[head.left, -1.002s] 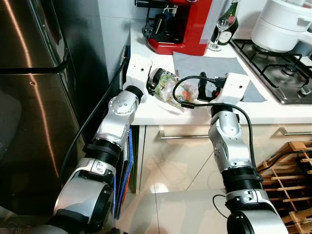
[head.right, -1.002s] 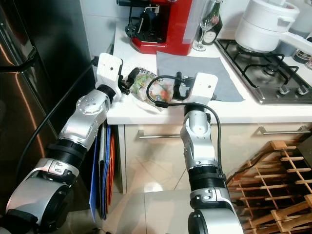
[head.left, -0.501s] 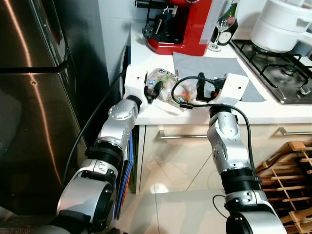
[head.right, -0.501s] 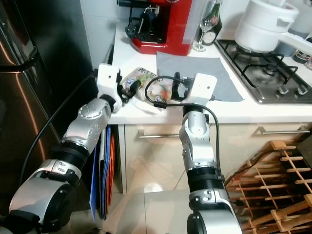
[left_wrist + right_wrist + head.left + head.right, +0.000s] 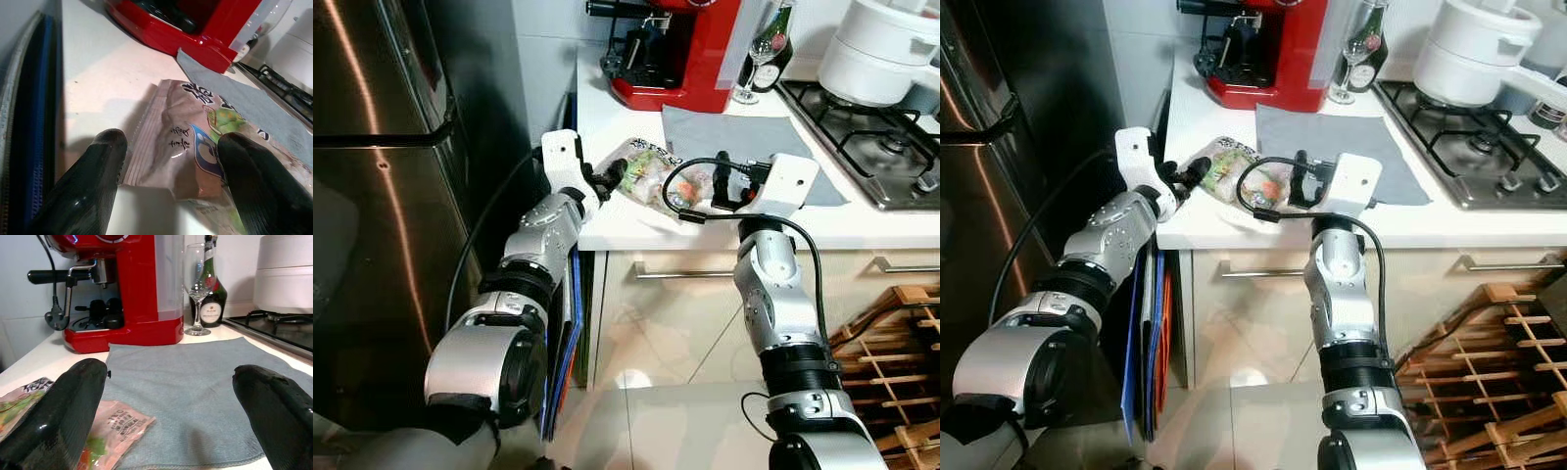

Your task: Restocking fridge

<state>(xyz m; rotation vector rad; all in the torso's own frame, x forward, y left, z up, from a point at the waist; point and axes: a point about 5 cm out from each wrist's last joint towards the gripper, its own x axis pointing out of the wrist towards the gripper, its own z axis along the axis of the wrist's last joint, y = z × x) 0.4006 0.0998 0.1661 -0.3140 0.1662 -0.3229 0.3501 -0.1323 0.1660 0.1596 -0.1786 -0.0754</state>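
I should grab the pink packet next with my left gripper by its flat, sealed top edge. That edge stands up a little, while the packet's filled body [image 5: 661, 184] lies slack.
One pink, partly clear food packet lies on the white counter [image 5: 607, 108], with green print [image 5: 641, 166] and orange contents [image 5: 690, 186], partly on the grey cloth [image 5: 734, 132]. My left gripper [image 5: 610, 178] is open at the counter's left edge. In its wrist view the left fingers [image 5: 93, 181] stand on either side of the pink packet's [image 5: 190, 137] sealed end, not closed on it. My right gripper [image 5: 722, 181] is open, low over the cloth [image 5: 195, 377], beside the pink packet's other end. The steel fridge [image 5: 372, 196] stands shut on the left.
A red coffee machine [image 5: 671, 49], a wine glass [image 5: 762, 54] and a dark bottle [image 5: 778, 44] stand at the back of the counter. A gas hob [image 5: 871, 127] with a white pot [image 5: 881, 49] is on the right. A wooden rack [image 5: 891, 343] is on the floor.
My left wrist has drawn back to the left, so its fingers now point at the pink packet's sealed end from the counter edge. The right arm has barely moved.
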